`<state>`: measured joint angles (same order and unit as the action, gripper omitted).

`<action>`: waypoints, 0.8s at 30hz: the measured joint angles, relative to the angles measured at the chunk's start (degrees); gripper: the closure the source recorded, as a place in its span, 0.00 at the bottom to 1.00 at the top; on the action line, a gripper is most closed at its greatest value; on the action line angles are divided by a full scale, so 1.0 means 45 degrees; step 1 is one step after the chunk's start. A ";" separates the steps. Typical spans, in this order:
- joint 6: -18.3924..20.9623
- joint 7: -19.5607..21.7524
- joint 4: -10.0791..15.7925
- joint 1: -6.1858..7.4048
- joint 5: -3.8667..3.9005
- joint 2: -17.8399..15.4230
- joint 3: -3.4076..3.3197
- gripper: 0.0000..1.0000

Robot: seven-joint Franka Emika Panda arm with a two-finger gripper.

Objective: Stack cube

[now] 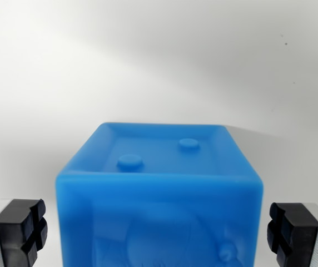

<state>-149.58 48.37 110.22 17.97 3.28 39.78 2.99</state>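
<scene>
The blue cube [159,194] needs to be stacked, so next my gripper needs to grab it by two opposite sides, the ones to the left and right of its studded side [159,150].
A blue cube [159,194] fills the lower middle of the wrist view, standing on a white surface [148,67]. Its top face has a raised rim and two round studs. My gripper [159,233] is open, and the cube sits between its jaws. The left black pad [21,231] is beside the cube's left side with a small gap. The right black pad [289,233] stands just off the cube's right side. Neither pad touches the cube. The cube's lower part is cut off by the frame.
Plain white surface stretches behind and around the cube, with a soft shadow across the upper right. No other cube shows in this view.
</scene>
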 joint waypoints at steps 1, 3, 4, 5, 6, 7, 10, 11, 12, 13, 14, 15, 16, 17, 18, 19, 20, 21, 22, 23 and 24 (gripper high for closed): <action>-0.0032 0.0000 -0.0021 0.0009 0.0000 0.0053 -0.0010 0.00; -0.0081 0.0000 -0.0053 0.0018 0.0000 0.0138 -0.0022 0.00; -0.0110 0.0000 -0.0070 0.0021 0.0000 0.0183 -0.0028 0.00; -0.0136 0.0000 -0.0084 0.0023 0.0000 0.0220 -0.0032 0.00; -0.0155 0.0000 -0.0095 0.0025 0.0000 0.0248 -0.0036 0.00; -0.0172 0.0000 -0.0104 0.0025 0.0000 0.0269 -0.0038 0.00; -0.0191 0.0000 -0.0111 0.0029 0.0000 0.0287 -0.0042 1.00; -0.0194 0.0000 -0.0113 0.0030 0.0000 0.0286 -0.0042 1.00; -0.0194 0.0000 -0.0117 0.0031 0.0000 0.0286 -0.0042 1.00; -0.0195 0.0000 -0.0118 0.0031 0.0000 0.0286 -0.0042 1.00; -0.0195 0.0000 -0.0119 0.0031 0.0000 0.0286 -0.0043 1.00; -0.0195 0.0000 -0.0119 0.0031 0.0000 0.0286 -0.0043 1.00; -0.0195 0.0000 -0.0119 0.0031 0.0000 0.0286 -0.0043 1.00; -0.0195 0.0000 -0.0119 0.0031 0.0000 0.0286 -0.0043 1.00; -0.0195 0.0000 -0.0119 0.0031 0.0000 0.0286 -0.0043 1.00; -0.0196 0.0000 -0.0119 0.0031 0.0000 0.0286 -0.0043 1.00; -0.0196 0.0000 -0.0119 0.0031 0.0000 0.0286 -0.0043 1.00; -0.0196 0.0000 -0.0119 0.0031 0.0000 0.0286 -0.0043 1.00; -0.0196 0.0000 -0.0120 0.0031 0.0000 0.0286 -0.0043 1.00; -0.0196 0.0000 -0.0120 0.0031 0.0000 0.0286 -0.0043 1.00; -0.0196 0.0000 -0.0120 0.0031 0.0000 0.0286 -0.0043 1.00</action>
<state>-150.46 48.37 109.69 18.12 3.28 41.07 2.80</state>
